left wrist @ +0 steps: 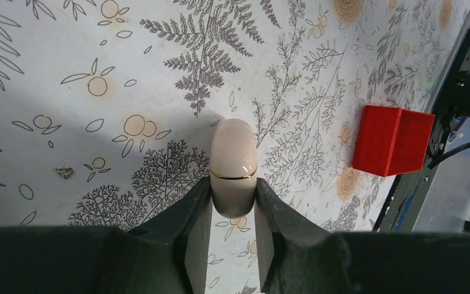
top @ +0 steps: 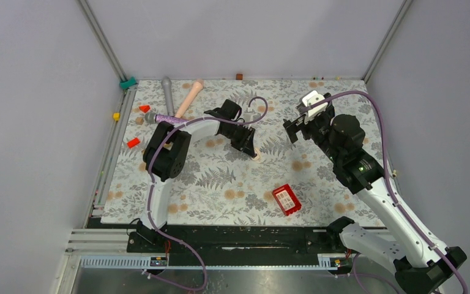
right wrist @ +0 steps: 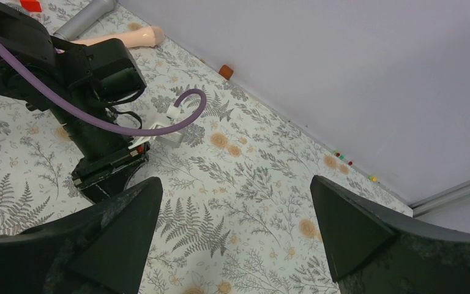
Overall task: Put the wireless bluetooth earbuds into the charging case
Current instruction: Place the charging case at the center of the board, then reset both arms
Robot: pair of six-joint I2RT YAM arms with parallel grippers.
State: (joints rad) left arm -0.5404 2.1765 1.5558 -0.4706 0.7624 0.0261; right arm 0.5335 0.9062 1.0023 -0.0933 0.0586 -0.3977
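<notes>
I should open my left gripper, because the cream case is hanging low over flat, empty mat and would land.
My left gripper (left wrist: 234,195) is shut on a cream, pill-shaped charging case (left wrist: 234,160) with a thin gold seam. The case is closed and sits low over the patterned mat. In the top view the case (top: 257,157) shows as a small cream spot at the tip of the left gripper (top: 252,151), mid-table. My right gripper (right wrist: 235,220) is open and empty. It hangs above the mat right of centre (top: 294,130) and looks toward the left arm. No earbud shows in any view.
A red box (top: 286,199) lies near the front edge and also shows in the left wrist view (left wrist: 393,141). At the back left lie a grey cylinder (top: 167,95), a flesh-coloured rod (top: 188,98) and two small red blocks (top: 144,108).
</notes>
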